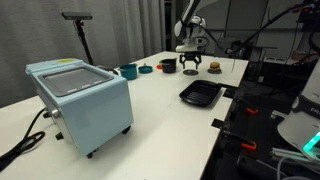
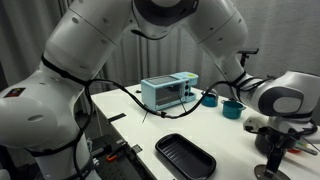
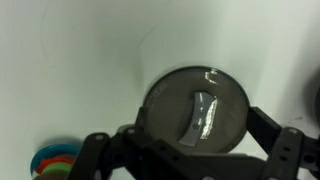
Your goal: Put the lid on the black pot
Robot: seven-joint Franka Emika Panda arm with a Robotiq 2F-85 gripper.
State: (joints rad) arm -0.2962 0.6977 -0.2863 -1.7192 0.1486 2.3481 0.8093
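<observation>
My fingers, above the lid's handle, must move about 2 cm outward and lower about 1 cm before closing on it.
The lid (image 3: pixel 195 108) is a dark round disc with a curved metal handle, lying flat on the white table in the wrist view. My gripper (image 3: pixel 190 142) is open directly over it, with one finger on each side of the lid and not closed on it. In an exterior view the gripper (image 1: pixel 190 63) hangs low over the far end of the table. The black pot (image 1: pixel 168 66) stands just beside it there, toward the teal cup. The lid shows just below the gripper in that view.
A brown burger-like toy (image 1: pixel 213 68) sits on the gripper's other side. A flat black tray (image 1: pixel 200 94) lies near the table edge. A teal cup (image 1: pixel 128 71) and a light blue toaster oven (image 1: pixel 82 100) stand further along. A colourful object (image 3: pixel 55 160) lies near the lid.
</observation>
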